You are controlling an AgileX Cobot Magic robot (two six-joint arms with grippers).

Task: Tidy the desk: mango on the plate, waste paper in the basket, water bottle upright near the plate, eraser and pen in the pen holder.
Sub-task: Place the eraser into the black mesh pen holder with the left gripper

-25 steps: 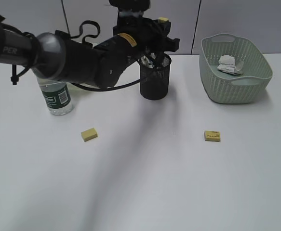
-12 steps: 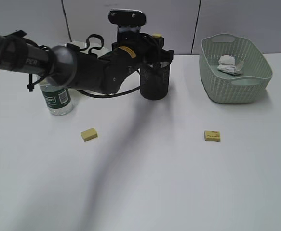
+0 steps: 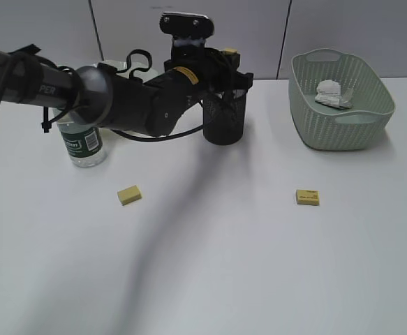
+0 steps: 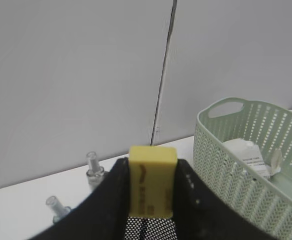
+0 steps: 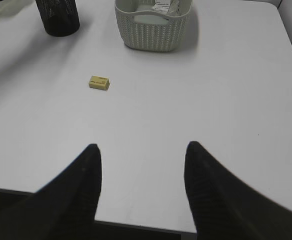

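Note:
The yellow eraser [image 4: 152, 181] is over the mesh pen holder's opening [image 4: 148, 229] and would rest inside, so it is now time for my left gripper to open.
My left gripper [image 4: 152, 167] is shut on a yellow eraser [image 4: 151, 180] and holds it just above the black mesh pen holder [image 3: 224, 118]; the eraser also shows in the exterior view [image 3: 229, 51]. The pen holder's mesh [image 4: 140, 229] shows below the jaws. Two more yellow erasers lie on the white desk [image 3: 210, 251], one at left [image 3: 129, 195] and one at right [image 3: 307, 197], the latter also in the right wrist view [image 5: 99, 82]. The water bottle [image 3: 82, 143] stands upright at left. Waste paper [image 3: 334, 94] lies in the green basket [image 3: 343, 125]. My right gripper [image 5: 141, 152] is open and empty. Mango and plate are hidden.
The basket [image 5: 153, 30] and pen holder [image 5: 58, 17] stand at the far side in the right wrist view. Clear pen ends [image 4: 93, 165] stick up beside the left jaws. The left arm [image 3: 112, 101] spans the back left of the desk.
My left gripper with the eraser has sunk slightly toward the pen holder's rim, then held almost still. Nothing else has moved.

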